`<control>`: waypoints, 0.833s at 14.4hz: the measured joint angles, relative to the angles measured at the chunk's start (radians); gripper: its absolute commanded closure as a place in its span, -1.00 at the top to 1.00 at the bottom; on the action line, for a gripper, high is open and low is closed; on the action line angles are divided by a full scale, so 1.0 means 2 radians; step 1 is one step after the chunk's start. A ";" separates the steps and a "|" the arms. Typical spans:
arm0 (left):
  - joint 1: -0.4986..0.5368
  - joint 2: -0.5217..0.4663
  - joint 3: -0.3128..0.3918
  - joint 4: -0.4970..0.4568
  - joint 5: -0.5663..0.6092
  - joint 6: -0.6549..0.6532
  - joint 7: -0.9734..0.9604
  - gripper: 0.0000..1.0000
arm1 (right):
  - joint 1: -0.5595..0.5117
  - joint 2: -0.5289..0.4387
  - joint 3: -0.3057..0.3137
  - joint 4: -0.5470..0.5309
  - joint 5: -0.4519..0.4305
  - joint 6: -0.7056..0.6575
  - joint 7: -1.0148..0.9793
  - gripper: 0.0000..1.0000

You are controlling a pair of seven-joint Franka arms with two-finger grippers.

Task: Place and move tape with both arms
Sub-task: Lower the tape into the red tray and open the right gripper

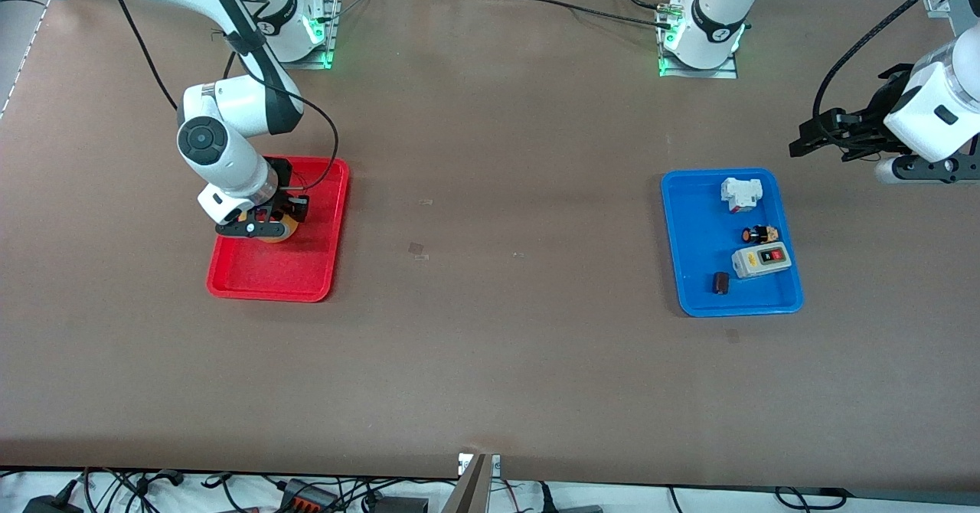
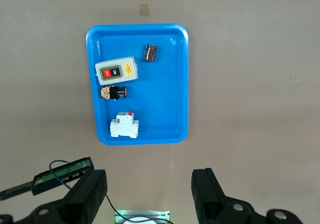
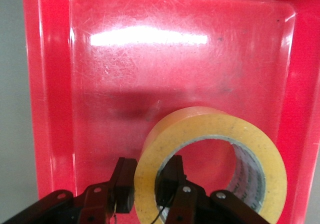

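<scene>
The tape's lower edge is inside the red tray [image 1: 271, 274] [image 3: 115, 83], so the tape would lie in the tray. My right gripper needs to open.
The tape [image 3: 210, 134], a yellow-amber ring with a wide hollow core, is over the red tray [image 1: 298, 276] at the right arm's end of the table. My right gripper [image 3: 150, 181] is shut on the tape's wall, one finger inside the core and one outside. In the front view the tape [image 1: 279, 231] peeks out orange below that gripper [image 1: 264, 220]; I cannot tell whether it rests on the tray floor. My left gripper [image 1: 804, 142] hangs open and empty over bare table at the left arm's end, its fingers [image 2: 90, 191] wide apart.
A blue tray [image 1: 693, 283] near the left arm holds a white breaker [image 1: 741, 193], a small black-and-orange button [image 1: 759, 234], a grey switch box [image 1: 760, 261] and a dark small part [image 1: 720, 283]. Small tape marks [image 1: 417, 249] lie mid-table.
</scene>
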 measured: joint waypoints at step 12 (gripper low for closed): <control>0.000 0.000 -0.001 0.000 0.000 0.004 0.000 1.00 | -0.013 -0.022 0.000 0.072 0.000 -0.077 -0.003 0.97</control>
